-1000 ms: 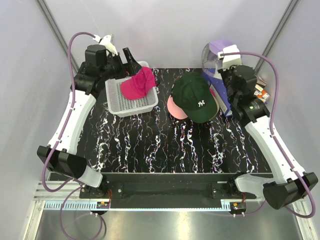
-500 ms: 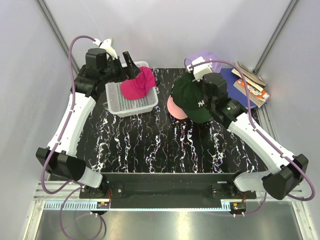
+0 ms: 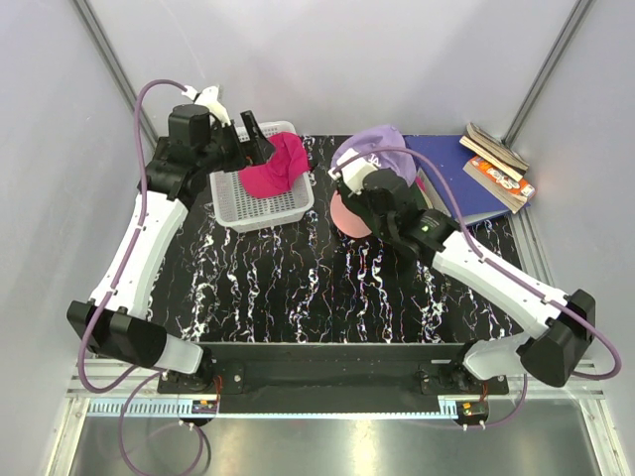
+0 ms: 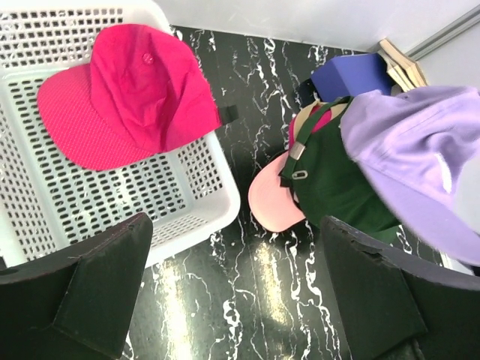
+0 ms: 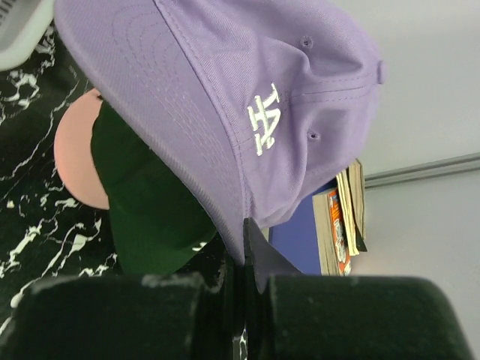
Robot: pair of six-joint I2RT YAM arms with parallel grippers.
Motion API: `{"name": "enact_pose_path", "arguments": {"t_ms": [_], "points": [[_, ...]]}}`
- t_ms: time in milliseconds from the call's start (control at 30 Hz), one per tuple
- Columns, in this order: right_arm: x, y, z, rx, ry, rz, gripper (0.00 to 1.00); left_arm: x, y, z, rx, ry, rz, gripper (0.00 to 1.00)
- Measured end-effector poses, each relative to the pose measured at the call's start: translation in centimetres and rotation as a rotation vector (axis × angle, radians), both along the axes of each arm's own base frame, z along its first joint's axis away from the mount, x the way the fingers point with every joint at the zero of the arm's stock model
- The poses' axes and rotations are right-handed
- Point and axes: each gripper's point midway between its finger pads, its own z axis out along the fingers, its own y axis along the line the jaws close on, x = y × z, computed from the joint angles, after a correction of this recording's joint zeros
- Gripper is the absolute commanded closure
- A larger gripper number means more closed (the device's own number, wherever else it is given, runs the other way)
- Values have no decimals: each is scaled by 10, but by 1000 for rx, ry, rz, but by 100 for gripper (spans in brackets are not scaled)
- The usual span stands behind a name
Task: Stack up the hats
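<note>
The lavender hat [image 3: 372, 147] hangs tilted and would drop crooked past the green hat's middle if I opened now. My right gripper should lower the lavender hat about 8 cm and move it about 2 cm to the left first, then let go.
My right gripper [image 5: 244, 229] is shut on the rim of a lavender hat [image 5: 225, 97] with a white logo. It holds that hat [image 3: 372, 147] in the air above a dark green hat [image 5: 150, 210]. The green hat [image 4: 337, 180] lies on a light pink hat [image 4: 274, 199], whose brim [image 3: 344, 213] sticks out to the left. A magenta hat [image 3: 273, 167] lies in the mesh basket [image 3: 260, 210]. My left gripper [image 3: 256, 134] hangs open above the basket's back edge. Between its fingers [image 4: 236, 225] only the tabletop and the basket's corner show.
The pale mesh basket [image 4: 217, 187] stands at the back left of the black marbled table. A blue folder [image 3: 466, 174] and a pile of booklets [image 3: 496, 164] lie at the back right. My right arm reaches across the middle of the table.
My right arm has swung left from the back right corner, carrying the lavender hat over the green hat. The left gripper stayed open above the basket.
</note>
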Motion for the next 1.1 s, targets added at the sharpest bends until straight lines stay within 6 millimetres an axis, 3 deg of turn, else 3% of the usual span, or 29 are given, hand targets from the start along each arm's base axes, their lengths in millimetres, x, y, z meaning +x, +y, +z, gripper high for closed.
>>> {"name": "enact_pose_path", "arguments": {"t_ms": [500,867,933,1000,1100], "points": [[0,11,-61,-182,164,50,100,-10,9,-10,8,11,20,2],[2,15,-74,-203,189,49,100,-9,15,-18,12,29,36,1],[3,17,-77,-204,192,46,86,-9,15,-18,11,29,37,1],[5,19,-80,-200,199,42,65,-9,15,-18,11,28,36,1],[3,25,-91,-185,239,62,48,-8,15,-18,8,24,34,1]]}}
